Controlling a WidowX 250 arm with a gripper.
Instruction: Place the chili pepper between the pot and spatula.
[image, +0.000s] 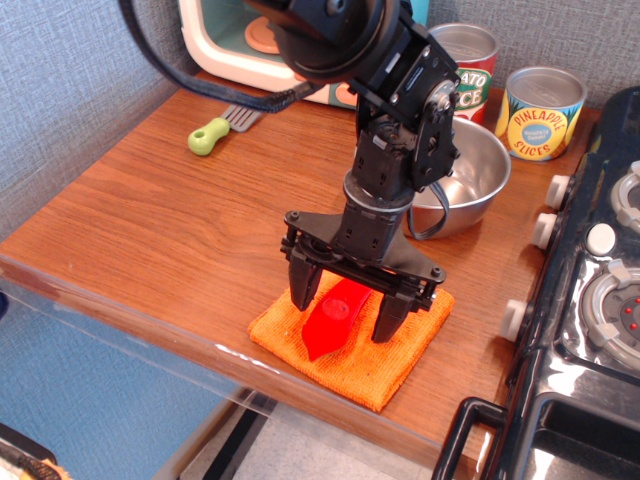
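Observation:
My gripper is going to grab the red chili pepper by the middle of its body (339, 307) next. Then the pepper can go between the pot (468, 180) and spatula.
The red chili pepper (330, 318) lies on an orange cloth (352, 350) near the table's front edge, its tip pointing toward the front. My gripper (346, 308) hangs over it, open, one finger on each side of the pepper, fingertips down at the cloth. The steel pot (468, 180) stands behind the gripper at the right, partly hidden by the arm. The spatula (215, 131), with a lime-green handle and grey blade, lies at the back left of the table.
A tomato sauce can (474, 70) and a pineapple slices can (540, 112) stand behind the pot. A toy appliance (235, 45) is at the back. A black stove (590, 300) lines the right side. The wooden table (150, 230) ends at the front.

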